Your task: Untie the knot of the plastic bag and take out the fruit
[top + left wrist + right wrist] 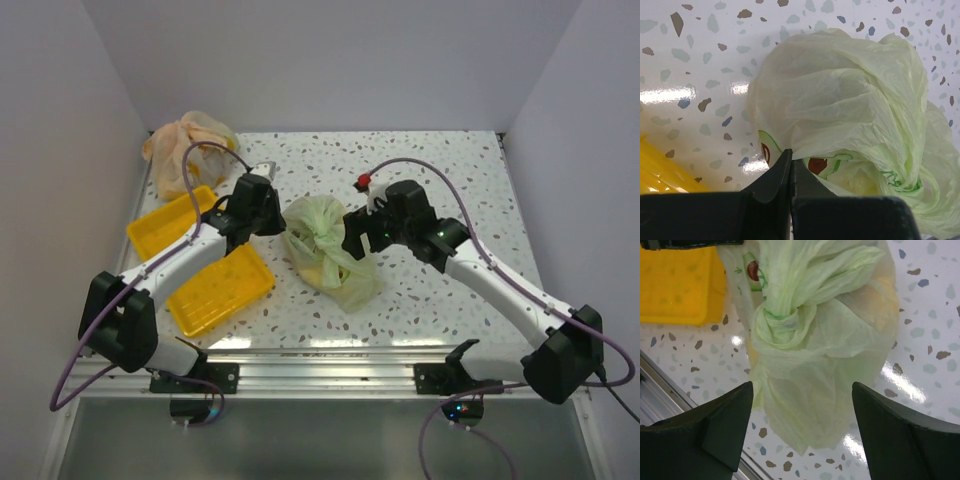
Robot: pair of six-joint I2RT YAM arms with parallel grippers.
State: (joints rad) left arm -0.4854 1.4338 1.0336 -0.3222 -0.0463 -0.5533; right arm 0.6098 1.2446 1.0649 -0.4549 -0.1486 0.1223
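Note:
I should grab the pale green bag by the tip (334, 243) beside its knot with my right gripper next. The bag's other folds then stay free to loosen.
The pale green plastic bag (325, 250) lies mid-table, still tied, its knot (782, 325) bunched near the top. A yellow tint of fruit (885, 295) shows through the film; the fruit is otherwise hidden inside. My left gripper (278, 215) is at the bag's left side, with its jaws shut and their tips (790, 152) pinching a fold of the plastic bag (840, 95). My right gripper (355, 232) is at the bag's right side. It stands wide open (801, 387), with the bag's loose tail (810, 410) hanging between the fingers and touching neither.
A yellow tray (170, 220) (220, 290) sits left of the bag under the left arm. An orange-beige plastic bag (185, 145) lies at the back left corner. A metal rail (320, 355) runs along the near table edge. White walls close in on both sides.

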